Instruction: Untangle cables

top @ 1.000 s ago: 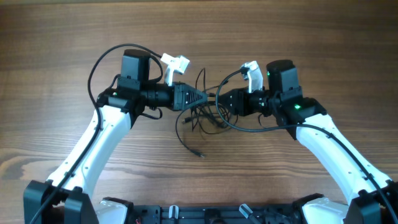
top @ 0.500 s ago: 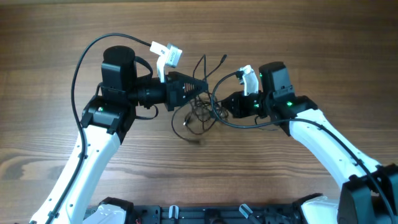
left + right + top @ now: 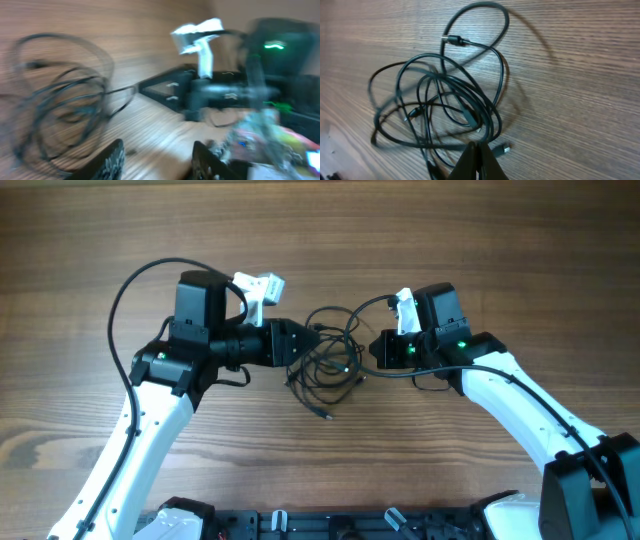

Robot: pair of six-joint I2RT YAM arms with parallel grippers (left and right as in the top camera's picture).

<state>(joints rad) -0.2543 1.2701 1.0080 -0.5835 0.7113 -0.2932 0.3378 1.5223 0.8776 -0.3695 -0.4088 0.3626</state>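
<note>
My right fingers are shut on a black cable from the tangle; they need to open next and let go of it for a new grip, as the cables are still looped together.
The cables [image 3: 327,356] are thin black cords in a loose tangle of loops on the wooden table, between my two grippers. My left gripper [image 3: 296,346] is at the tangle's left edge. In the blurred left wrist view its fingers [image 3: 159,161] are open with only bare wood between them, and the cables [image 3: 60,102] lie ahead to the left. My right gripper [image 3: 379,351] is at the tangle's right edge. In the right wrist view its fingers [image 3: 477,150] are shut, their tips touching the near loops of the cables [image 3: 445,95]. A black strand from the tangle is held between the fingertips. A small plug end [image 3: 503,149] lies beside the tips.
The wooden table [image 3: 320,230] runs well beyond the tangle on all sides. Thicker black wires loop off both arms, one over the left arm [image 3: 130,285]. A loose cable tip [image 3: 325,415] points toward the front edge.
The tangle was stretched between the grippers; now it lies slack and spread on the table. The left gripper has drawn back left, and the right gripper has shifted slightly right.
</note>
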